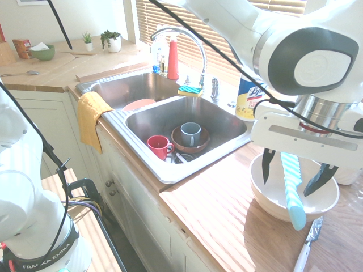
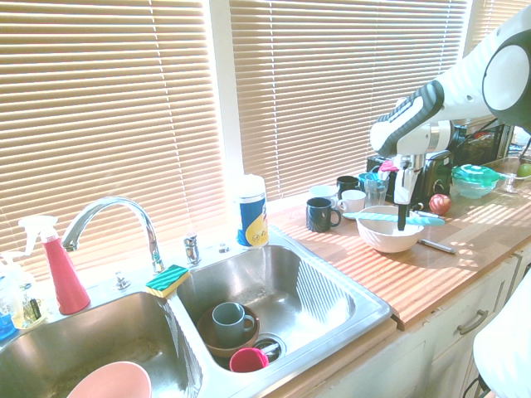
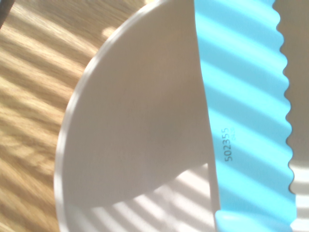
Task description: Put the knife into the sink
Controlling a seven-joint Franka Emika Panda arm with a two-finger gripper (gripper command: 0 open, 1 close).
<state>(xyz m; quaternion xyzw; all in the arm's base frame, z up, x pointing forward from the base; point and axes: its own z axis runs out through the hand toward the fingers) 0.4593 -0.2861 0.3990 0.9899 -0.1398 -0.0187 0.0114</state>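
My gripper should close on the turquoise knife now. Its dark fingers reach down beside the knife across the white bowl (image 2: 388,239), so they would hold the knife.
The turquoise knife (image 1: 292,190), with stripes of sunlight on it, lies across the rim of a white bowl (image 1: 266,198) on the wooden counter, right of the sink (image 1: 170,170). My gripper (image 1: 287,186) hangs over the bowl, open, with one dark finger on each side of the blade; I cannot tell whether the fingers touch it. From the other side, the knife (image 2: 390,217) rests flat on the bowl (image 2: 388,239) with the gripper (image 2: 402,220) reaching down at it, and the sink (image 2: 365,308) is to the left. The wrist view shows the striped blade (image 3: 246,121) over the bowl (image 3: 135,121).
The near basin holds a red mug (image 1: 158,145) and a grey mug (image 1: 190,134) on a brown plate. A slim white-handled knife (image 1: 306,249) lies on the counter beside the bowl. Mugs (image 2: 322,214) and a wipes canister (image 2: 251,212) stand by the window. A yellow cloth (image 1: 91,116) hangs over the sink edge.
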